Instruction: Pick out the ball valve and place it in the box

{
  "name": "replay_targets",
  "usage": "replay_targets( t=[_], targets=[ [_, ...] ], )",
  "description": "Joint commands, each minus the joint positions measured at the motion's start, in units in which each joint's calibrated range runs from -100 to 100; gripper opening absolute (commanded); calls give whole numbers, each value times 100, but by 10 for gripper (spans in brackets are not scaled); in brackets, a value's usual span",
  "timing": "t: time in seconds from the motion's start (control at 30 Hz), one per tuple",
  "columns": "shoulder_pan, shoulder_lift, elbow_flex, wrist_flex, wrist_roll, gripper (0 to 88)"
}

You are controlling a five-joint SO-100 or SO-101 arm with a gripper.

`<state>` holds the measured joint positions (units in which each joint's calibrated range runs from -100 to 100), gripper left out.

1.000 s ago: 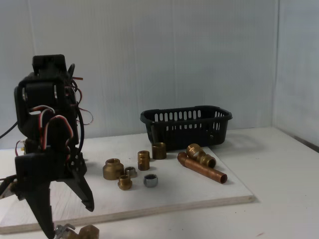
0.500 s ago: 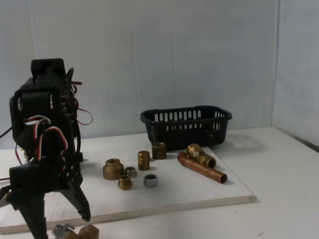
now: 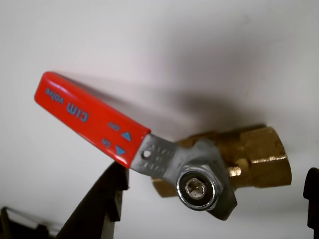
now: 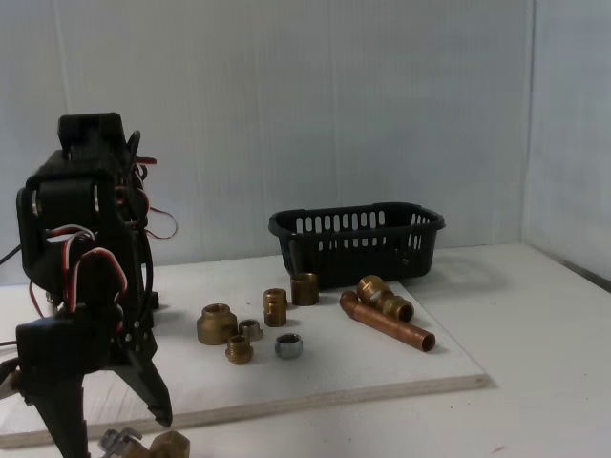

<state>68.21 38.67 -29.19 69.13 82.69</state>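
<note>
Next, my gripper takes hold of the ball valve by its grey nut point(image 3: 198, 188) below the red lever point(image 3: 89, 117). Then the valve goes in the box.
The ball valve point(image 3: 219, 164) lies on the white surface directly under my gripper point(image 3: 214, 174) in the wrist view, its brass body to the right and its flat red lever point(image 3: 89, 117) pointing up-left. The gripper is open: one black finger point(image 3: 99, 204) stands left of the valve's grey nut and the other sits at the right edge, neither touching it. In the fixed view the gripper point(image 4: 115, 429) hangs at the bottom left, just over the valve point(image 4: 170, 444), which is cut by the frame edge. The black slotted box point(image 4: 358, 216) stands far right of it, at the back.
On the pale wooden board point(image 4: 382, 367) lie several small brass nuts and couplings point(image 4: 218, 324), a silver nut point(image 4: 288, 345) and a brass elbow on a copper pipe point(image 4: 387, 320). They sit between the arm and the box. White walls close the back and right.
The arm has shifted slightly left and lower over the valve at the bottom left. The fittings and the box have not moved.
</note>
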Motion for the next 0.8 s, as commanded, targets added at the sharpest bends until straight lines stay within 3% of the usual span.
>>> replay_targets(
  t=[0.0, 0.77],
  targets=[
    [50, 122, -168, -142, 90, 377],
    [94, 436, -231, -409, 121, 376]
  ],
)
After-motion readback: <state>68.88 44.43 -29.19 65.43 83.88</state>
